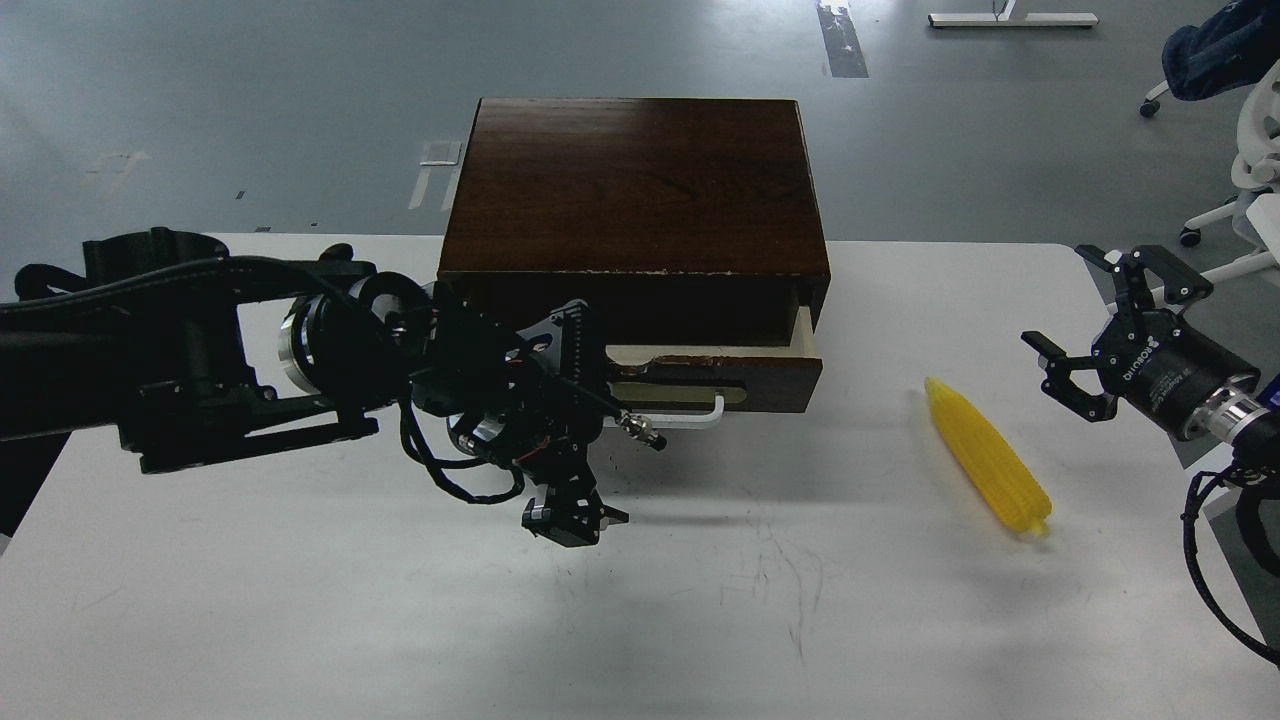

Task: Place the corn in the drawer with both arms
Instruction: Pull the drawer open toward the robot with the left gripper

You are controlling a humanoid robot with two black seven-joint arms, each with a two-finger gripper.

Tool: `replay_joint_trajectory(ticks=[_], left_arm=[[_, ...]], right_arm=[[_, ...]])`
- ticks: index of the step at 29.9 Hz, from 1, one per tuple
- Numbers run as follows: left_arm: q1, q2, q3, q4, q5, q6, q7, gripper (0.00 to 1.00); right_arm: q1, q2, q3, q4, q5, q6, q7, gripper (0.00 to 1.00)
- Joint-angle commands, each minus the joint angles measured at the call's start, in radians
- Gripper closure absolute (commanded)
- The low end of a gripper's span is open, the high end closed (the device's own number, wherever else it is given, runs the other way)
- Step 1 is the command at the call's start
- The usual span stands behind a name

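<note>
Next, the right gripper grabs the yellow corn by its stubby stem end (1023,509), to put the corn in the open drawer (770,385).
The bright yellow corn (985,465) lies on the white table (300,600) at the right, pointing away from me. The dark brown drawer (770,385) stands partly pulled out of its wooden box (640,180), with a strip of pale inside showing. My left gripper (605,400) is at the left end of the white handle (690,422) and hides that end; it is open. My right gripper (1055,297) is open and empty, above the table to the upper right of the corn and apart from it.
Faint scratch marks run across the table's middle (780,570). An office chair (1250,130) stands off the table at the far right. The table's right edge lies close under my right arm.
</note>
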Motion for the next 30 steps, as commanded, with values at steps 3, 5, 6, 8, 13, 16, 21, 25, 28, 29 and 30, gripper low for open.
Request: replay_joint_trajectory(ticks=[3, 5, 6, 8, 13, 16, 21, 25, 28, 29, 30], left_arm=[[0.0, 0.001, 0.002, -0.018, 0.001, 0.0, -0.001, 0.02], [0.0, -0.001, 0.002, -0.018, 0.001, 0.0, -0.001, 0.02], [-0.003, -0.002, 0.002, -0.018, 0.001, 0.0, -0.001, 0.02], [-0.009, -0.004, 0.002, -0.014, 0.001, 0.0, -0.001, 0.02], [-0.02, 0.002, -0.001, -0.008, 0.001, 0.0, -0.001, 0.02], [-0.042, 0.004, -0.001, -0.009, 0.001, 0.0, -0.001, 0.02], [-0.06, 0.004, -0.006, -0.014, 0.001, 0.0, -0.001, 0.02], [-0.072, 0.005, -0.009, -0.015, 0.001, 0.0, -0.001, 0.02], [-0.08, 0.004, -0.01, -0.017, 0.001, 0.0, -0.001, 0.02], [-0.08, 0.004, -0.01, -0.017, 0.001, 0.0, -0.001, 0.02], [-0.08, 0.004, -0.01, -0.017, 0.001, 0.0, -0.001, 0.02]], right_arm=[[0.001, -0.001, 0.0, 0.0, 0.0, 0.0, 0.0, 0.0], [0.001, -0.001, 0.001, 0.0, 0.0, 0.0, 0.0, 0.0], [0.001, -0.001, 0.0, 0.0, 0.0, 0.0, 0.0, 0.0], [0.001, -0.001, 0.0, 0.0, 0.0, 0.0, 0.0, 0.0], [0.001, -0.001, 0.0, -0.001, 0.0, 0.0, 0.0, 0.0], [0.001, -0.009, 0.0, 0.0, 0.0, 0.0, 0.0, 0.0], [0.001, -0.009, 0.0, 0.003, 0.0, 0.0, 0.0, 0.0], [0.001, -0.012, 0.0, 0.003, 0.0, 0.0, 0.0, 0.0], [0.001, -0.014, 0.0, 0.002, -0.002, 0.0, 0.0, 0.0], [0.001, -0.014, 0.0, 0.002, 0.0, 0.0, 0.0, 0.0], [0.001, -0.014, 0.0, 0.002, -0.002, 0.0, 0.0, 0.0]])
